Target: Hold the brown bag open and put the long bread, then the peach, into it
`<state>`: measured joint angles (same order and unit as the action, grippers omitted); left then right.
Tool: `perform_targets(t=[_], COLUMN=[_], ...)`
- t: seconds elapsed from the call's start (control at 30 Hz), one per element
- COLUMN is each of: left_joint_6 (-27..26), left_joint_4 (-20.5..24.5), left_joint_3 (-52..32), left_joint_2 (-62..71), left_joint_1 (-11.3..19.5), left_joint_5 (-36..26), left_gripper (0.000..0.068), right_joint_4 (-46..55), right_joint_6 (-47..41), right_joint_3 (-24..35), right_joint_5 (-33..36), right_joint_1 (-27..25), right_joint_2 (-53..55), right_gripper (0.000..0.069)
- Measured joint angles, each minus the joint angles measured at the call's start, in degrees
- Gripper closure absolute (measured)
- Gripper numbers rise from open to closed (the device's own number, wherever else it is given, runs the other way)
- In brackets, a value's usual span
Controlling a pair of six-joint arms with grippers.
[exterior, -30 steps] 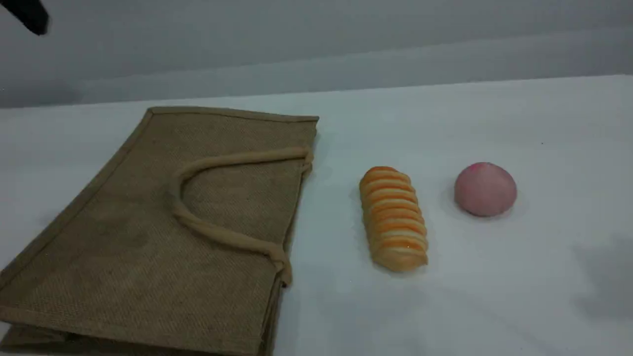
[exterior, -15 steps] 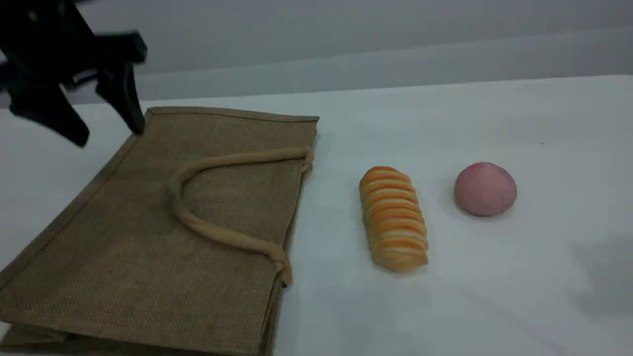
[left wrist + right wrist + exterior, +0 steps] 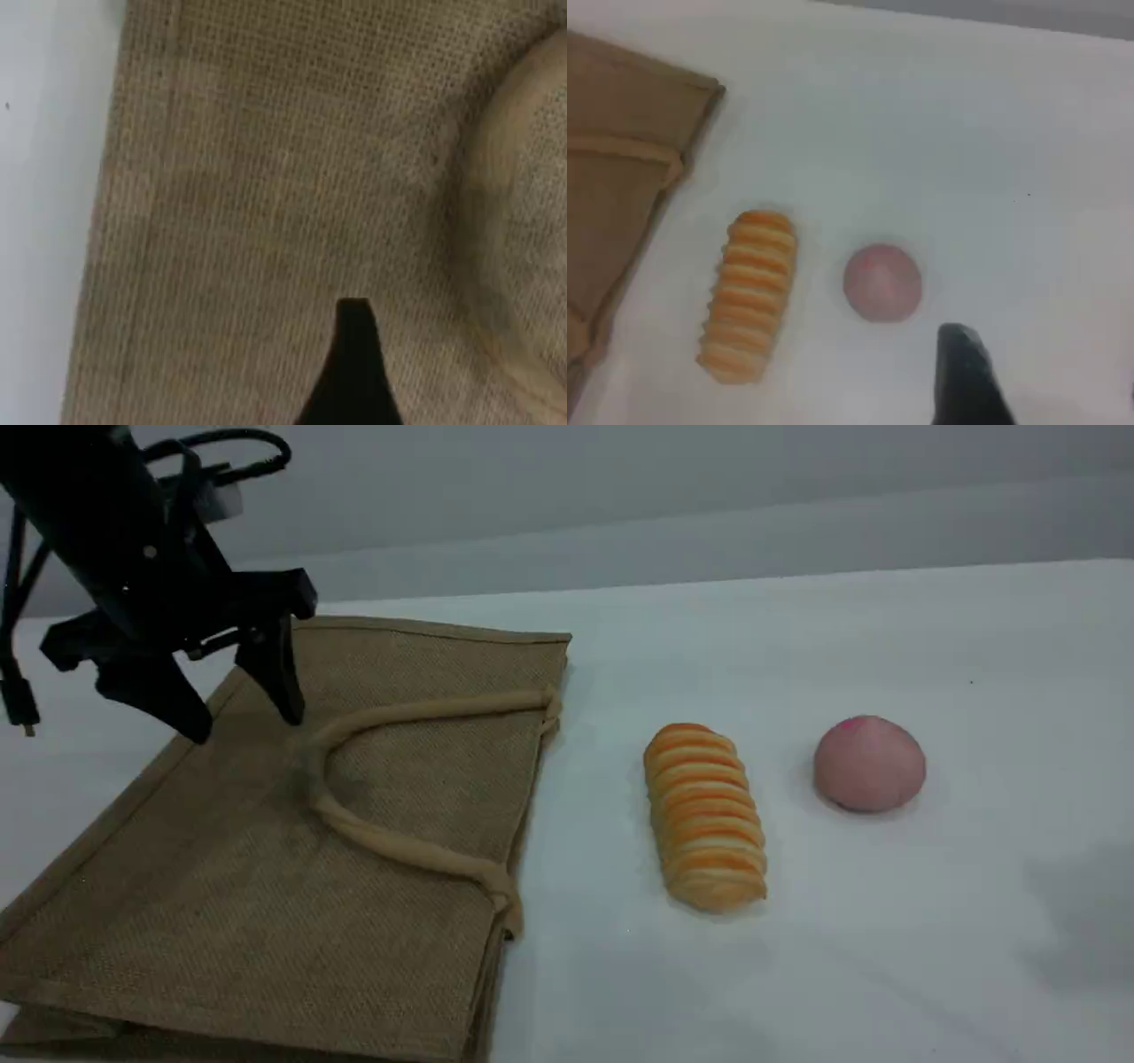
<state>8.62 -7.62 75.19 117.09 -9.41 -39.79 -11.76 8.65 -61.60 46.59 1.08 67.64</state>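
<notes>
I need to grab the beige handle with my left gripper next, by its loose middle bend (image 3: pixel 315 771), because both ends of the handle are fixed at the brown bag's opening (image 3: pixel 534 792).
The brown bag (image 3: pixel 221 868) lies flat on the table's left half, its mouth toward the long bread, and one beige handle (image 3: pixel 399 850) is looped on top. My left gripper (image 3: pixel 239 722) hangs open just above the bag's far left part, beside the handle's bend. In the left wrist view its fingertip (image 3: pixel 354 363) is over the weave (image 3: pixel 266 177). The long bread (image 3: pixel 706 815) lies right of the bag, and the peach (image 3: pixel 869 764) sits further right. Above the table, my right gripper (image 3: pixel 1041 394) shows one dark fingertip (image 3: pixel 966 376), near the peach (image 3: pixel 882 282) and the long bread (image 3: pixel 750 292).
The white table (image 3: pixel 886 957) ends at a grey wall behind. A black cable (image 3: pixel 18 691) hangs from the left arm at the far left.
The left arm has come down and to the right, from the top left corner to over the bag's far left part. Bag, bread and peach have not moved.
</notes>
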Motion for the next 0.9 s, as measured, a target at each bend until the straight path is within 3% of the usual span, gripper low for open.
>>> perform_targets(t=[0.47, 0.9], left_joint_6=[0.0, 0.1], left_joint_4=[0.1, 0.1], left_joint_3=[6.4, 6.7], left_joint_2=[7.2, 10.5], left_joint_1=[-2.8, -2.8], left_joint_5=[0.1, 0.8], left_gripper=[0.0163, 0.0163], right_joint_4=[0.3, 0.4], right_joint_6=[0.0, 0.0], right_joint_3=[0.0, 0.0], right_joint_5=[0.0, 0.0], right_joint_1=[0.0, 0.0], right_joint_2=[0.0, 0.0], right_gripper=[0.0348, 0.0348])
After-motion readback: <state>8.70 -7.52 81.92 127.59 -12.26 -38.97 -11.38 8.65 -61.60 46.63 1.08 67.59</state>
